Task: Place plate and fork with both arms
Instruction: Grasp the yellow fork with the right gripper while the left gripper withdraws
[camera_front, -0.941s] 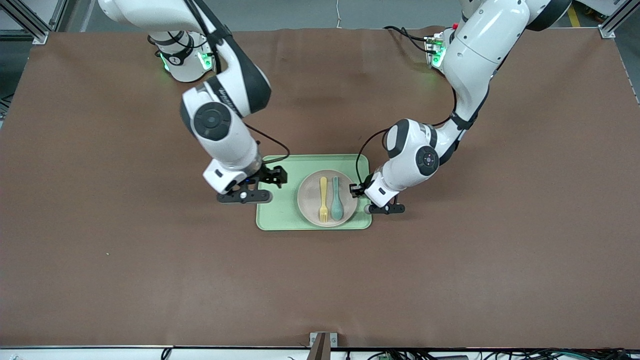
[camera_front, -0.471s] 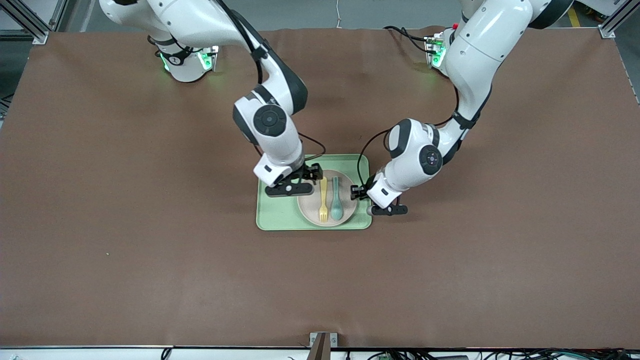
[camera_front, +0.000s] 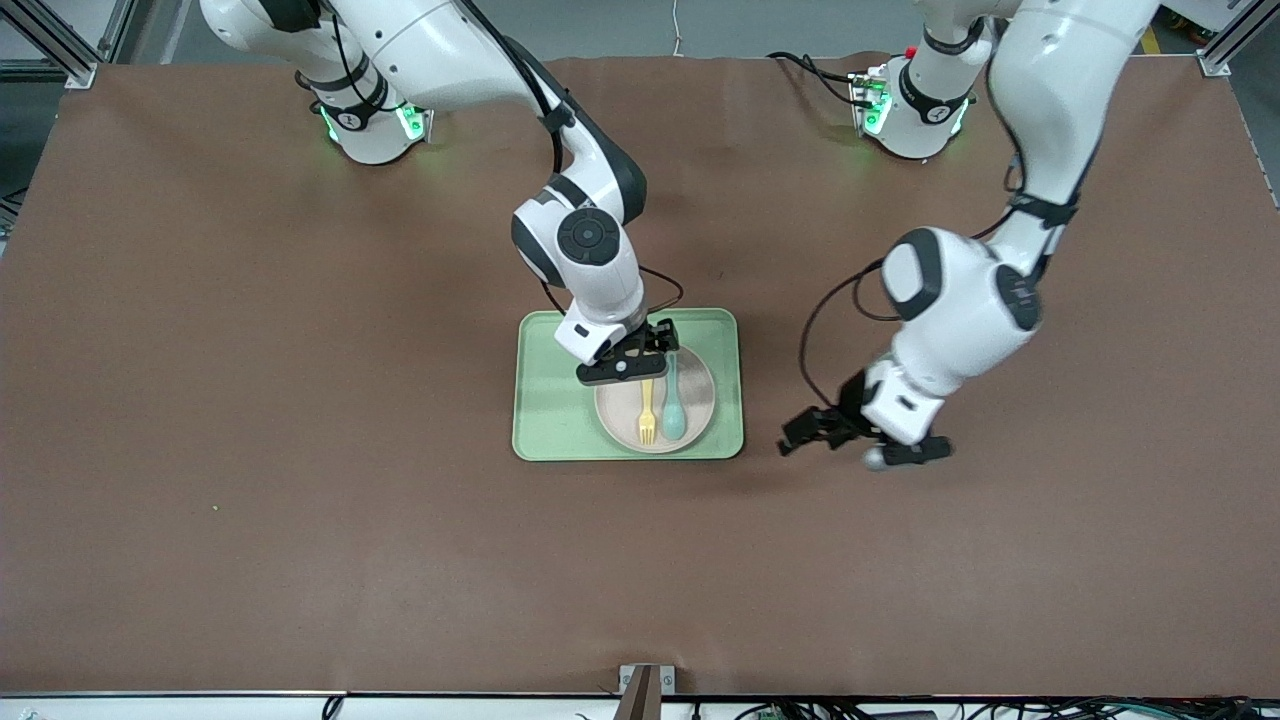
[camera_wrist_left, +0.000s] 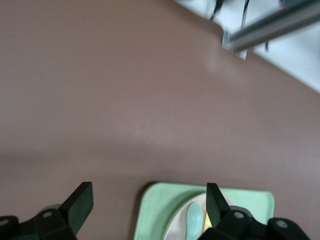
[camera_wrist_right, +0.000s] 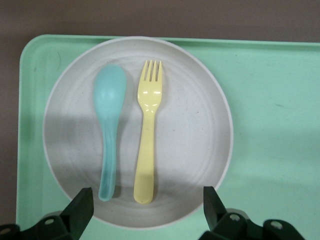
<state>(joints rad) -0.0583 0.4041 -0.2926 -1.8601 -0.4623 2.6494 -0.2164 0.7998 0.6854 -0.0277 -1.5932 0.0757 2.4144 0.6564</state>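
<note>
My right gripper is going to grab the yellow fork by its handle (camera_front: 647, 390) next, to put the fork on the tray (camera_front: 550, 400) beside the plate.
The beige-pink plate (camera_front: 618, 412) lies in the light-green tray (camera_front: 550, 400). The yellow fork (camera_front: 647, 408) and a teal spoon (camera_front: 673, 405) lie side by side on the plate. My right gripper (camera_front: 658, 340) hangs open and empty over the plate's edge nearest the robots. In the right wrist view it (camera_wrist_right: 146, 210) straddles the handle end of the fork (camera_wrist_right: 147, 145), with the spoon (camera_wrist_right: 109, 130) beside it on the plate (camera_wrist_right: 195, 125). My left gripper (camera_front: 802, 437) is open and empty over bare table, off the tray's end toward the left arm. In its wrist view it (camera_wrist_left: 147, 202) faces the tray's corner (camera_wrist_left: 153, 208).
The tray (camera_wrist_right: 270, 125) has bare green floor beside the plate toward the right arm's end. Brown cloth covers the table all round. A metal bracket (camera_front: 645, 685) stands at the table's front edge.
My right gripper moved from the tray's edge at the right arm's end to over the plate. My left gripper drew away from the plate's rim and off the tray. Plate, fork and spoon stayed put.
</note>
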